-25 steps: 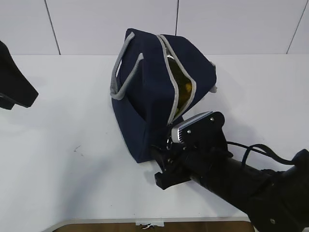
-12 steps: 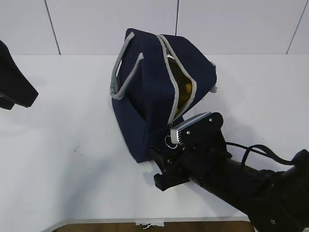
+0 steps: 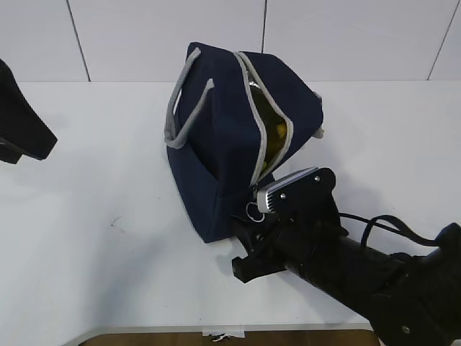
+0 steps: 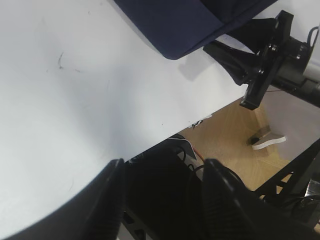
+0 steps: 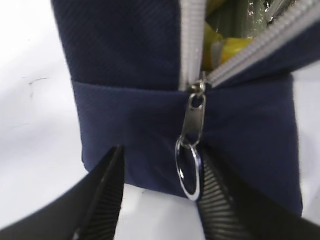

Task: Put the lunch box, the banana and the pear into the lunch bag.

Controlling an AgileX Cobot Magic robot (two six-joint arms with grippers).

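My right gripper grabs the zipper pull by its metal ring (image 3: 253,213) next, to zip the loaded lunch bag (image 3: 216,130) closed.
The navy lunch bag (image 3: 216,144) lies on the white table with its grey zipper partly open. Yellow fruit (image 3: 274,127) shows through the gap, and I cannot tell banana from pear. It also shows in the right wrist view (image 5: 226,46). The lunch box is not clearly visible. My right gripper (image 3: 242,249) is open at the bag's near end. In the right wrist view (image 5: 161,159) the ring zipper pull (image 5: 189,172) hangs just inside its right finger (image 5: 220,195), held by neither. My left gripper (image 4: 164,169) is open and empty over the table's front edge.
The left arm (image 3: 20,124) sits at the far left of the table. The table's front edge (image 4: 165,137) runs close below the bag, with the floor and a stand beyond. The right arm's cable (image 3: 389,223) trails at the right.
My right gripper has shifted slightly at the bag's near end. The bag and the left arm have stayed in place.
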